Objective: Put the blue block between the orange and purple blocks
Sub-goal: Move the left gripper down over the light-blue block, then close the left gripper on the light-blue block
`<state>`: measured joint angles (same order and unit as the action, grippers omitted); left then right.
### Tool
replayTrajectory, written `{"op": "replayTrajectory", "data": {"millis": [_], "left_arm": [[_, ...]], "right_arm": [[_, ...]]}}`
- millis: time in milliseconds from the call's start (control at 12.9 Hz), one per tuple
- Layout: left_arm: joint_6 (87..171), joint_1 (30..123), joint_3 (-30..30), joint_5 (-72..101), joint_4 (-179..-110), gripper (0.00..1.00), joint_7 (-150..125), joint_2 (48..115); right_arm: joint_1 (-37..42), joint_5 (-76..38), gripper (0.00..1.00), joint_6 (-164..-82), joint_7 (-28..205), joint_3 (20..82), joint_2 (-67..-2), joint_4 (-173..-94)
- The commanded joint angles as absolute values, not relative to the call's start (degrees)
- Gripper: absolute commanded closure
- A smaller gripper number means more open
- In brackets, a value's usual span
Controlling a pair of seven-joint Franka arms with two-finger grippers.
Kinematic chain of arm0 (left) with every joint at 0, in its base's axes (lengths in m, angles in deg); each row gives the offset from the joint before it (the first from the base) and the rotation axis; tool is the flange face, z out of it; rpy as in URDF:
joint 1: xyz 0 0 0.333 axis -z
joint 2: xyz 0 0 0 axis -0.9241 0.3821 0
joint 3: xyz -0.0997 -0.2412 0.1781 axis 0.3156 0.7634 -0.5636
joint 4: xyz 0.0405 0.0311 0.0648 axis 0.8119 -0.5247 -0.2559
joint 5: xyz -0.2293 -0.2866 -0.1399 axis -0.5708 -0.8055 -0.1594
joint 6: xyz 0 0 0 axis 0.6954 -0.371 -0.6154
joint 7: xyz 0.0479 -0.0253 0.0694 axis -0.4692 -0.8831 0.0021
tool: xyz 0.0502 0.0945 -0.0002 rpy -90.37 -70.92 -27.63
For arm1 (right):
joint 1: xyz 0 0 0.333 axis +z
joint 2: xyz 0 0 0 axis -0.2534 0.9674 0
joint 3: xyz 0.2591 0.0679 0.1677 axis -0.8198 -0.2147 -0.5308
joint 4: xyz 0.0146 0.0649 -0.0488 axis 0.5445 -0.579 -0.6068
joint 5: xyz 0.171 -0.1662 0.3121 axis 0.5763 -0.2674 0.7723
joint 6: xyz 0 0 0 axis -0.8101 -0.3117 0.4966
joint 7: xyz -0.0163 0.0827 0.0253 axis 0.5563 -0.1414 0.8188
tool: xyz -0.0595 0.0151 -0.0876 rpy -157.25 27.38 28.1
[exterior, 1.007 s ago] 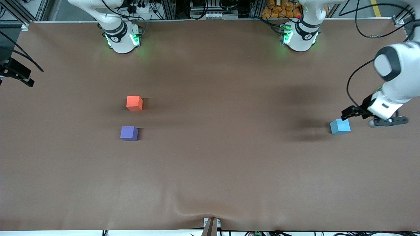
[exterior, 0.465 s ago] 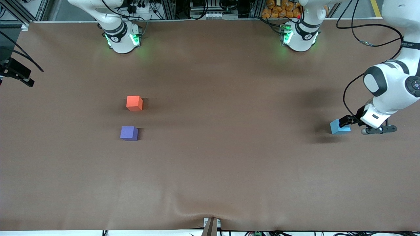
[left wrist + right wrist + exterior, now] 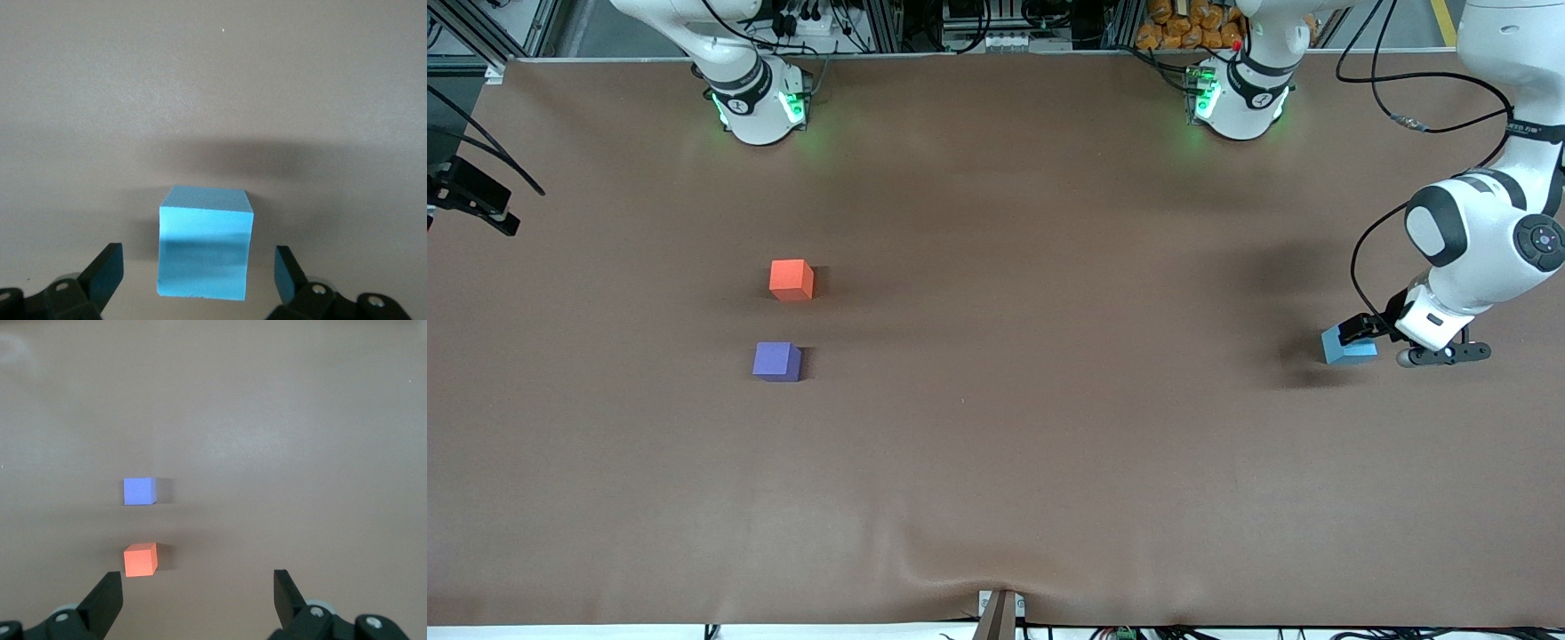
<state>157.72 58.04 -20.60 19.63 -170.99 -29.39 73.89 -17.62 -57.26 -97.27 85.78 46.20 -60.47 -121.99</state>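
The robot's left gripper will put the blue block (image 3: pixel 1347 347) between the orange and purple blocks, so it will next grab the block by its opposite sides.
The blue block (image 3: pixel 1347 347) sits on the brown table near the left arm's end. My left gripper (image 3: pixel 1360 334) is low at the block. In the left wrist view the block (image 3: pixel 205 243) lies between the open fingers (image 3: pixel 107 270), with a gap on each side. The orange block (image 3: pixel 791 279) and the purple block (image 3: pixel 775 362) sit toward the right arm's end, the purple one nearer the front camera, with a gap between them. My right gripper (image 3: pixel 198 590) is open and empty, high over the table, looking down on the orange block (image 3: pixel 140 560) and the purple block (image 3: pixel 139 491).
The brown mat (image 3: pixel 1005 427) covers the whole table. Both arm bases (image 3: pixel 758 107) stand along the table's edge farthest from the front camera. My black right gripper juts in at the right arm's end. The left arm's cable (image 3: pixel 1360 258) loops above the blue block.
My left arm has swung in and lowered, so its open gripper has moved from beside the blue block to around it. The blocks have not moved.
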Motion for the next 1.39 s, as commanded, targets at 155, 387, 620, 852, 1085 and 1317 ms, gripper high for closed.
{"op": "replayTrajectory", "data": {"millis": [155,387,620,852,1085,1317], "left_arm": [[158.2,57.3,-20.1,19.1,-170.2,0.0,-30.4,76.0],[158.6,57.3,-20.1,19.1,-169.7,0.0,-30.4,77.3],[159.5,57.3,-20.2,19.1,-169.6,0.0,-30.4,78.3],[160.6,57.3,-20.2,19.1,-169.6,0.0,-30.4,79.2],[161.1,57.3,-20.2,19.1,-169.5,0.1,-30.4,79.7],[161.4,57.5,-20.1,19.1,-169.5,0.81,-30.4,80.0]], "right_arm": [[-17.9,-57.0,0.0,-96.5,85.0,45.8,-60.0,-120.8],[-18.0,-57.0,0.0,-96.5,85.0,45.8,-59.9,-120.8],[-17.8,-57.0,0.0,-96.5,85.0,45.8,-60.0,-120.8],[-17.8,-57.0,0.0,-96.5,85.0,45.8,-59.9,-120.8],[-18.0,-57.0,0.0,-96.5,85.0,45.8,-59.9,-120.8],[-18.0,-57.0,0.0,-96.5,85.0,45.8,-59.9,-120.8]]}}
